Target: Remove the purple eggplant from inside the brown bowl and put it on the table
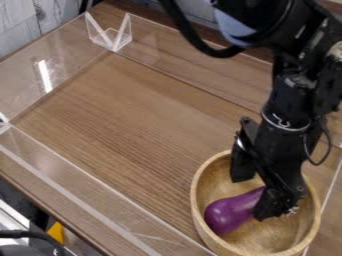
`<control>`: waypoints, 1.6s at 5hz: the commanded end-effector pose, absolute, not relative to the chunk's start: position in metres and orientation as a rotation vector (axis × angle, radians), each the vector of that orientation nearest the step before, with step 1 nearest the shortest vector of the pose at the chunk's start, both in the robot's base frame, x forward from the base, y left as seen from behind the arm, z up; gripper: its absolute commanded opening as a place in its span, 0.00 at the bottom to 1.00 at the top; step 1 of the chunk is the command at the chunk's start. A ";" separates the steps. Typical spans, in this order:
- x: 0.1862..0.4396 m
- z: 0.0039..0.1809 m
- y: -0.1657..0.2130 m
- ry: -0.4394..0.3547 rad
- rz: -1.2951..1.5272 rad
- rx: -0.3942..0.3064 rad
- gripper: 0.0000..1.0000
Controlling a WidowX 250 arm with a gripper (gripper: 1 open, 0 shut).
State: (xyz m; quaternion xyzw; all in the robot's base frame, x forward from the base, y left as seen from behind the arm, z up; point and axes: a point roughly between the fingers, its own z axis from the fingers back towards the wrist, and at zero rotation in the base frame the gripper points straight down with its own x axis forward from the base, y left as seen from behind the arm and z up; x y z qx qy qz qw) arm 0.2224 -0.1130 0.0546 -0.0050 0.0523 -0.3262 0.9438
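Observation:
The purple eggplant [233, 210] has to come out of the brown bowl and onto the table, so my gripper will grab it by its thin end [257, 197] next.
The purple eggplant [233, 210] lies inside the brown bowl [222, 238] at the lower right, on the bowl's left half, its thin end reaching toward the right finger. My black gripper [263, 190] points straight down into the bowl and stands open. One finger [243, 160] is at the bowl's far rim and the other [285, 202] is down inside the bowl beside the eggplant's thin end. Nothing is gripped. The table [134, 110] of brown wood grain spreads out to the left of the bowl.
Low clear acrylic walls [54, 80] border the tabletop on the left, back and front. A clear corner bracket [110, 32] stands at the back. The black arm [301, 70] rises above the bowl at the right.

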 end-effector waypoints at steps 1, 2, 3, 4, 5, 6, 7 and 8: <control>0.228 0.070 -0.112 0.043 -0.664 -0.022 1.00; 0.228 0.072 -0.111 0.034 -0.661 -0.025 1.00; 0.230 0.071 -0.110 0.028 -0.657 -0.032 1.00; 0.232 0.069 -0.110 0.023 -0.652 -0.038 1.00; 0.234 0.068 -0.110 0.022 -0.650 -0.043 1.00; 0.232 0.064 -0.108 0.023 -0.651 -0.042 1.00; 0.231 0.060 -0.107 0.023 -0.649 -0.041 1.00; 0.229 0.056 -0.106 0.025 -0.648 -0.041 1.00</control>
